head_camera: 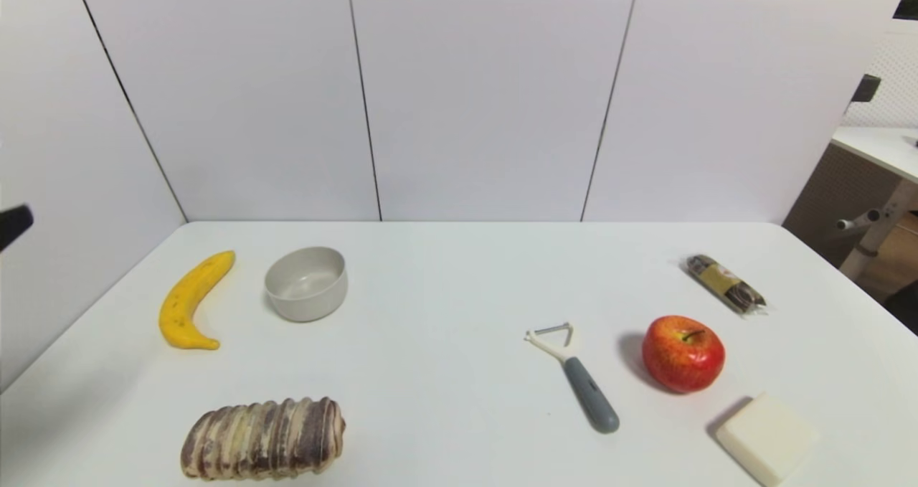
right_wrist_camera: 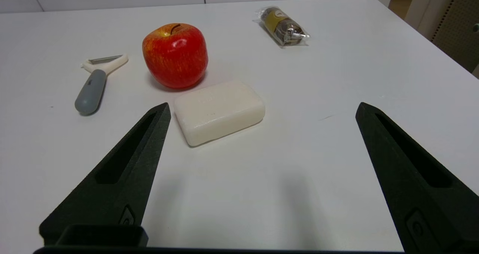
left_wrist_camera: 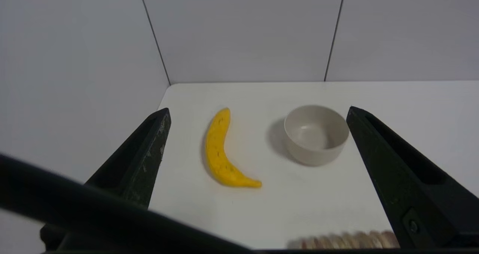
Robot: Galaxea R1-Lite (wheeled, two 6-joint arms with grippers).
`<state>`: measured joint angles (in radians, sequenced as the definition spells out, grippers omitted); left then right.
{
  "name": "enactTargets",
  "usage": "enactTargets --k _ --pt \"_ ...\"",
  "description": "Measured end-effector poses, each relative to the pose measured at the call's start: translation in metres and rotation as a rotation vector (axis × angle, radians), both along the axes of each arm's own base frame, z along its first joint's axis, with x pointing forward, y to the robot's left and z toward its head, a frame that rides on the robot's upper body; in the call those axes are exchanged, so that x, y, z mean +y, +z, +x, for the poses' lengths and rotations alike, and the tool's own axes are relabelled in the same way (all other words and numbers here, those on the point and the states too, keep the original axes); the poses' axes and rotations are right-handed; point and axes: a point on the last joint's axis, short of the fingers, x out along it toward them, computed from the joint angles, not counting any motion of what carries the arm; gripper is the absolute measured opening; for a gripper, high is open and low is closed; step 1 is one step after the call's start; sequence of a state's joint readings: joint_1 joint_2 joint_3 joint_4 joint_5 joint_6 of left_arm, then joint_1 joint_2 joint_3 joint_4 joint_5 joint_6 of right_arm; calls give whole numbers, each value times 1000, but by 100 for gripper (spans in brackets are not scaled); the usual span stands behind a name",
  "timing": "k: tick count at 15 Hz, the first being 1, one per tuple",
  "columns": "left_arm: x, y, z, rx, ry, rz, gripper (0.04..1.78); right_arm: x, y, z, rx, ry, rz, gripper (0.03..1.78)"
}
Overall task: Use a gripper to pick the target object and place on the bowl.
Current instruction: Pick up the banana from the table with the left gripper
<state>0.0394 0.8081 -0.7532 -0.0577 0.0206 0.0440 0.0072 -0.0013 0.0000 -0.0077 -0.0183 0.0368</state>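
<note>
My left gripper grabs the banana around its thick middle (head_camera: pixel 180 303) (left_wrist_camera: pixel 216 153) next, to balance this long, curved banana, whose tapered ends reach far apart.
A curved yellow banana (head_camera: pixel 190 301) lies on the white table at the far left, and it also shows in the left wrist view (left_wrist_camera: pixel 220 153). The light-grey bowl (head_camera: pixel 306 283) stands empty just to its right, apart from it, and shows in the left wrist view too (left_wrist_camera: pixel 316 134). My left gripper (left_wrist_camera: pixel 258 113) is open and empty, held above the table on the near side of both. My right gripper (right_wrist_camera: pixel 262 108) is open and empty, low over the table's right front, near a white soap bar (right_wrist_camera: pixel 219 112).
A brown-striped bread loaf (head_camera: pixel 262 438) lies at the front left. A grey-handled peeler (head_camera: pixel 577 376), a red apple (head_camera: pixel 683 353), the soap bar (head_camera: pixel 767 438) and a wrapped snack (head_camera: pixel 726 285) lie on the right half. White panels wall the back and left.
</note>
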Motion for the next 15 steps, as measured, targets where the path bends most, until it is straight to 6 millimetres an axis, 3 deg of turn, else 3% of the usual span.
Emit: enactTargets --k 2,5,8,10,15 --pt "3 27 46 28 19 -2 169 0 0 0 0 0 0 171" --pt "8 32 117 125 61 -6 169 0 0 0 0 0 0 171" --pt "12 4 176 279 79 -21 169 0 0 0 0 0 0 171" --pt "16 -23 204 407 98 -25 169 0 0 0 0 0 0 171" --pt "43 -78 242 745 241 -31 169 0 0 0 0 0 0 171"
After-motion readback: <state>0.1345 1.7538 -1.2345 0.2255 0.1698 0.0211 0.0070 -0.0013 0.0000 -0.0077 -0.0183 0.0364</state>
